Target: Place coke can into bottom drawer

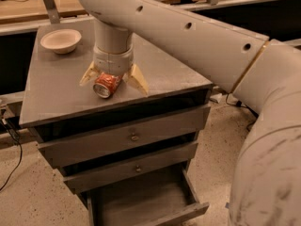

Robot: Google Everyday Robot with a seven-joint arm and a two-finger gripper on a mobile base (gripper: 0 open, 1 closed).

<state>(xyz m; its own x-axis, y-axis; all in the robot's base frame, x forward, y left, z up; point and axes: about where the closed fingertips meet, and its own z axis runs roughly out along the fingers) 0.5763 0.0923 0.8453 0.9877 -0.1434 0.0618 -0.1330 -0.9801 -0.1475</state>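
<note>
I should next use my gripper to grab the can's round red middle (108,83), where its body is narrow enough for the fingers. Then I can put the coke can into the bottom drawer.
The coke can (105,84) lies on its side on the grey cabinet top (51,98), its silver end facing the front edge. My gripper (113,85) points straight down over it. Its tan fingers (138,79) are spread wide, one on each side of the can, with gaps between them and the can. The gripper is open. The bottom drawer (187,212) is pulled out below the two knobbed drawers, and its inside shows nothing in it.
A small white bowl (60,40) sits at the back left of the cabinet top. The two upper drawers (134,136) are closed. My large arm (211,46) spans the right side. Cables lie on the floor left and right of the cabinet.
</note>
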